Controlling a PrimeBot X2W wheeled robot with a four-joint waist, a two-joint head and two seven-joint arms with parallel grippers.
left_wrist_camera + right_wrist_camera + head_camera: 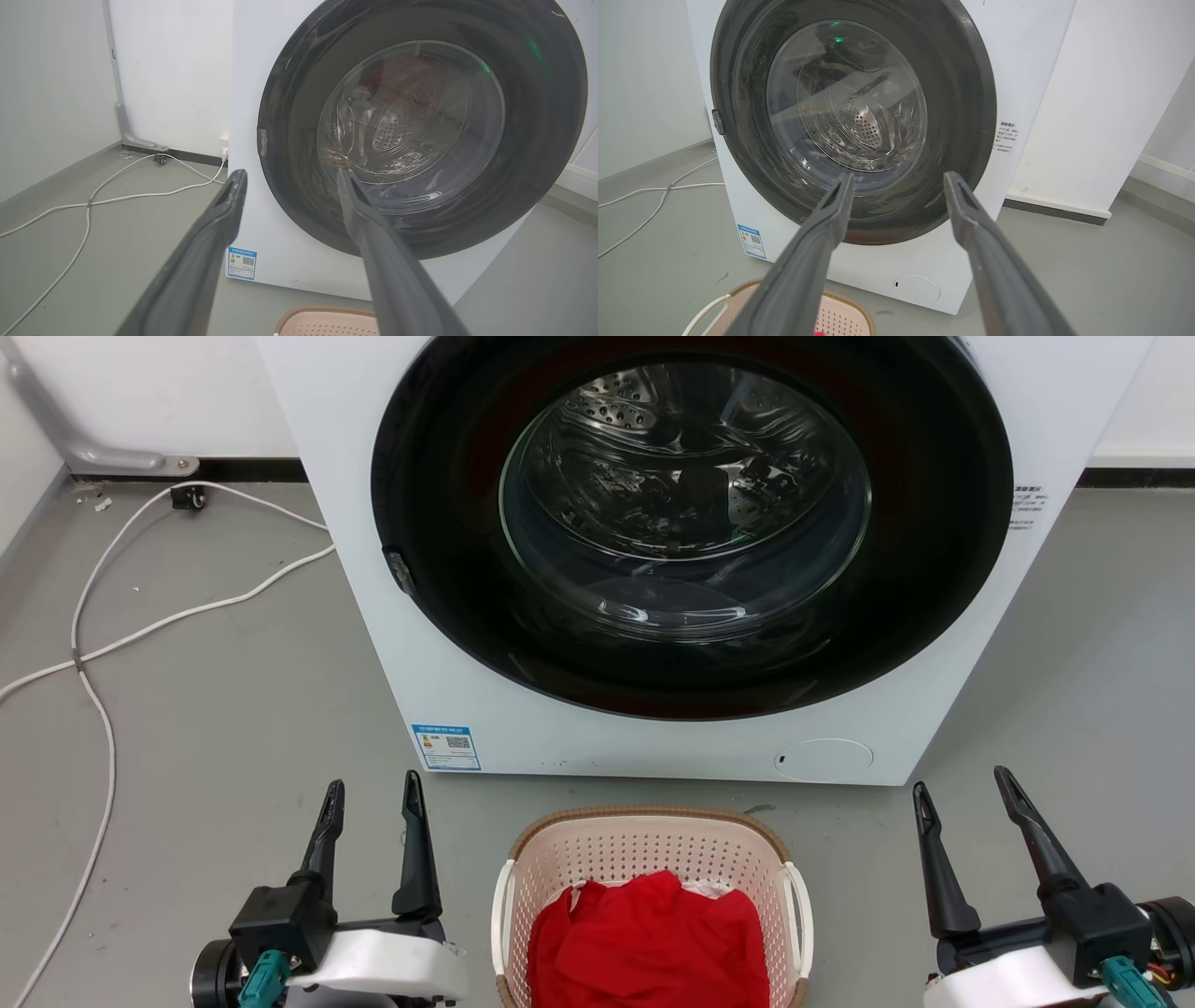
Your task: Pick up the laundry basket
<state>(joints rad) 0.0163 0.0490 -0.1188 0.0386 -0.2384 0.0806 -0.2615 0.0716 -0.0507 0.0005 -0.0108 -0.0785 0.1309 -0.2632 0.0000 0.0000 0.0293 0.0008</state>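
My left gripper next needs to grip the laundry basket by its slim white side handle to pick it up, as the basket's pink body is far wider than the open fingers.
The laundry basket stands on the grey floor just in front of the washer, pale pink with a brown rim and white side handles, and holds a red cloth. Its far rim shows at the bottom of the left wrist view and of the right wrist view. My left gripper is open to the left of the basket, fingers pointing at the washer, apart from the basket. Off to the basket's right, my right gripper is open too. Neither holds anything.
A white front-loading washer with a round dark glass door stands directly behind the basket. White cables trail over the floor at the left, near the wall. Bare grey floor lies on both sides of the basket.
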